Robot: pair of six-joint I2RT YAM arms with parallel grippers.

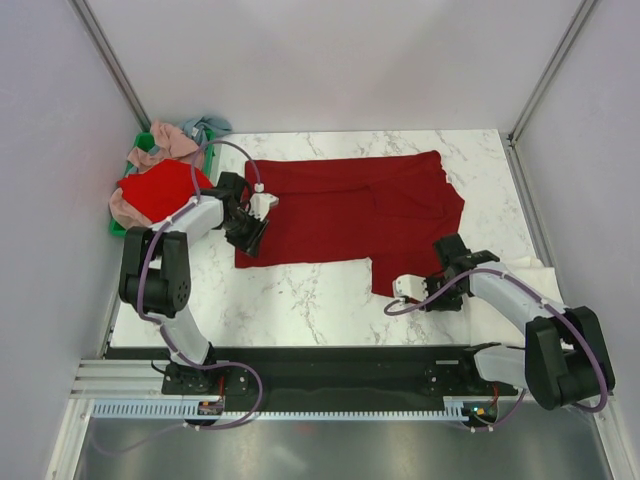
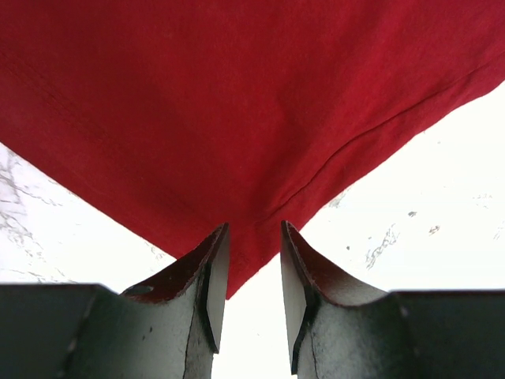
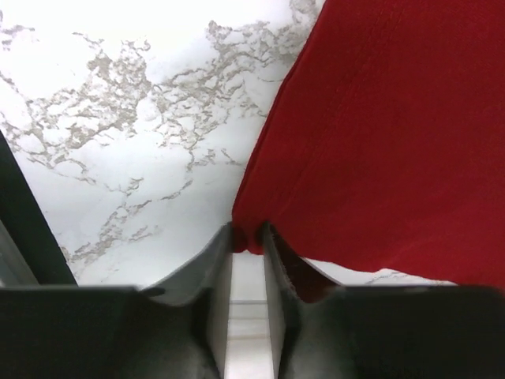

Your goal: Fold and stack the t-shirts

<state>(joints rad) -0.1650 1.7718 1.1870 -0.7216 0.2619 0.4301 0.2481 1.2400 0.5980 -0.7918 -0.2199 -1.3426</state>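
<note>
My left gripper grabs the crimson t-shirt's flat near corner [image 1: 243, 261] [image 2: 248, 262] next, matching the corner my right gripper has, to fold the t-shirt over.
A dark crimson t-shirt [image 1: 350, 205] lies spread flat on the marble table [image 1: 300, 300]. My left gripper [image 1: 252, 228] is at the shirt's left edge. In the left wrist view its fingers [image 2: 215, 260] stand apart, open, with a corner of the crimson shirt [image 2: 237, 118] lying flat between them. My right gripper [image 1: 395, 291] is at the shirt's near lower corner. In the right wrist view its narrow jaws pinch that bunched corner [image 3: 254, 237] at the fingertips, and the rest of the crimson cloth [image 3: 379, 142] stretches up and to the right.
A green crate [image 1: 117, 228] at the table's far left holds a bright red shirt [image 1: 160, 190], a dusty pink one [image 1: 165, 140] and a light blue one [image 1: 207, 125]. A white cloth [image 1: 510, 305] lies flat under my right arm at the right edge.
</note>
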